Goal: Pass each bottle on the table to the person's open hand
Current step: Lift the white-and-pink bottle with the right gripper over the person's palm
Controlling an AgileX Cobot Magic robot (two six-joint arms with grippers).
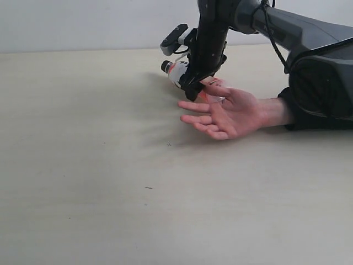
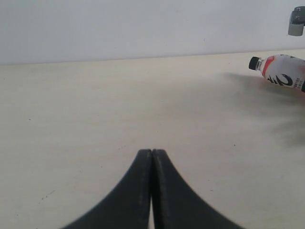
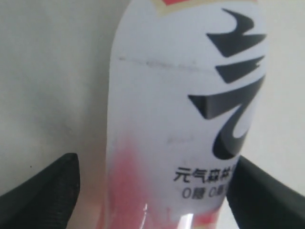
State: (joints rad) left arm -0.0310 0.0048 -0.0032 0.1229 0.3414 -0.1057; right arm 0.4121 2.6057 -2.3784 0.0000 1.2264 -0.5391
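Observation:
I am ready to close my right gripper on the black-capped bottle. Its fingers reach down beside the white label.
One bottle (image 1: 177,73), white and pink with a black cap, lies tilted with its cap away from the person's open hand (image 1: 231,113) and its base behind the thumb. My right gripper (image 1: 198,88) reaches down around its body. In the right wrist view the bottle (image 3: 186,119) fills the gap of the right gripper (image 3: 155,164); one finger touches the label, the other stands apart from it, so the jaws are open. The left gripper (image 2: 152,151) is shut and empty, high over the table (image 2: 95,119), with the bottle (image 2: 281,71) far off. No other bottles show.
The person's forearm in a black sleeve (image 1: 311,107) rests on the table (image 1: 110,176) at the right, under my right arm (image 1: 298,27). A pale wall runs behind the table's far edge.

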